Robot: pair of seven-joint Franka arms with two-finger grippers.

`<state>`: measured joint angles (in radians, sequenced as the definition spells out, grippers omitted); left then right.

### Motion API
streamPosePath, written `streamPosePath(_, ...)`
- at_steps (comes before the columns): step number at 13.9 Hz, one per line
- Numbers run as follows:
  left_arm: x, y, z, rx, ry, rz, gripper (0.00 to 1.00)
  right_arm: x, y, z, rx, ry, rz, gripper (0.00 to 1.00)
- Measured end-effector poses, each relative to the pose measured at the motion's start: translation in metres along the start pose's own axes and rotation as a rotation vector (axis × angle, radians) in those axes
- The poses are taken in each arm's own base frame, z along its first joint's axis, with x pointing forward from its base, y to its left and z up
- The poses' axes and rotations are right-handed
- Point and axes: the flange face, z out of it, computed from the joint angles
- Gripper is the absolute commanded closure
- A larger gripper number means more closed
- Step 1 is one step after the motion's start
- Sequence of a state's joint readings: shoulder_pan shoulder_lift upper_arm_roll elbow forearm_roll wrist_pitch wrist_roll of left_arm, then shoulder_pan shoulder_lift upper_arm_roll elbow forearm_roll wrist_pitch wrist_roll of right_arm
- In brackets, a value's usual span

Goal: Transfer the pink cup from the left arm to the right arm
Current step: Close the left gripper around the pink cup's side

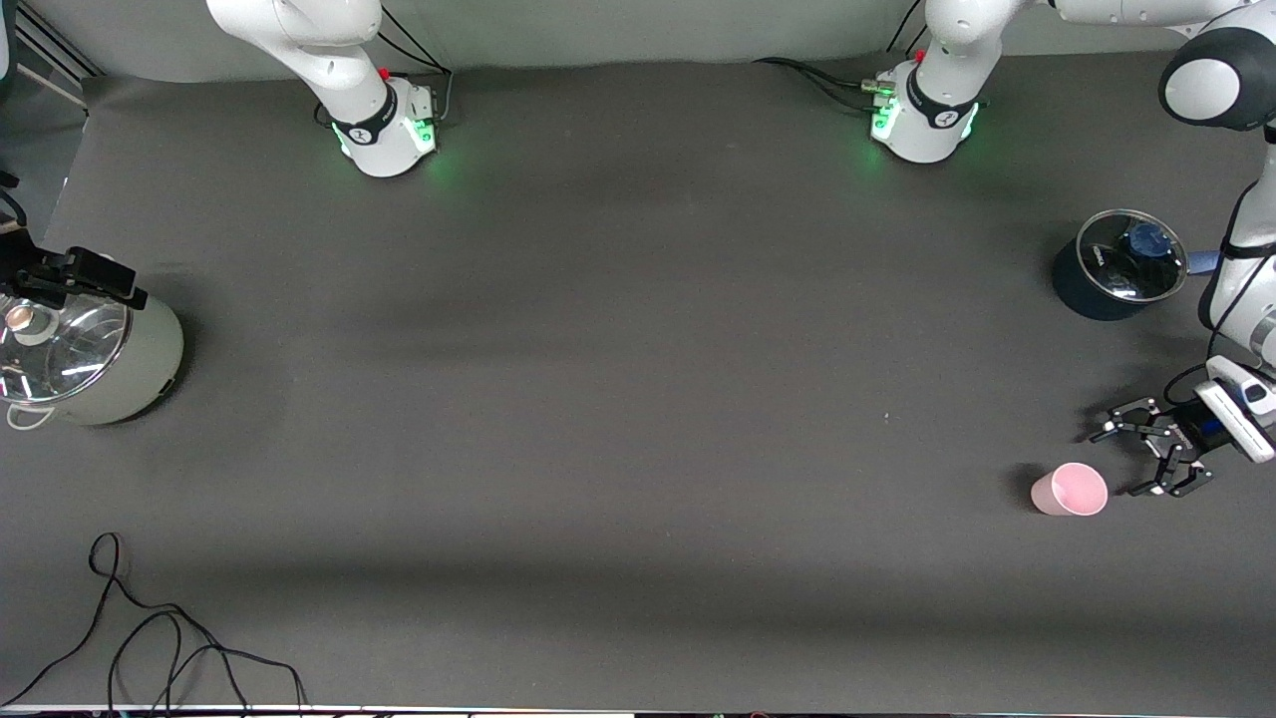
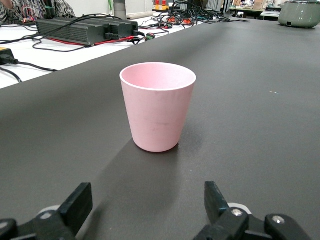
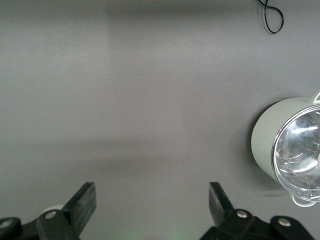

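Observation:
My left gripper grabs the pink cup by its lower side (image 1: 1055,498) (image 2: 157,131) next, leaving the cup's rim free for my right gripper to take.
The pink cup (image 1: 1070,489) stands upright on the dark table toward the left arm's end, fairly near the front camera. My left gripper (image 1: 1117,464) is low over the table right beside the cup, open and empty, its gap facing the cup. In the left wrist view the cup (image 2: 157,106) stands a short way ahead of my open left gripper (image 2: 147,194), not between the fingers. My right gripper (image 3: 150,194) is open and empty, high over bare table; it is at the left edge of the front view.
A dark blue pot with a glass lid (image 1: 1121,264) stands farther from the front camera than the cup. A pale green pot with a glass lid (image 1: 85,349) sits at the right arm's end, also in the right wrist view (image 3: 290,150). A black cable (image 1: 159,638) lies near the front edge.

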<state>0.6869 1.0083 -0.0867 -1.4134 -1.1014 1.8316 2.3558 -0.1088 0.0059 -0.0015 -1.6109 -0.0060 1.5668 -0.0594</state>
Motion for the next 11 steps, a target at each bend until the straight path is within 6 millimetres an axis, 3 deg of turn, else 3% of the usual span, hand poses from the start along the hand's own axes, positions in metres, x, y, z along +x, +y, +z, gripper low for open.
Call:
streamPosePath(5, 0.013, -0.003, 0.020, 0.000, 0.049, 0.013, 0.00, 0.000, 0.000, 0.000, 0.000, 0.000, 0.000, 0.00)
streamPosePath(11, 0.011, 0.000, 0.049, -0.013, 0.077, 0.020, 0.00, 0.000, 0.000, 0.000, 0.000, 0.000, 0.000, 0.00)
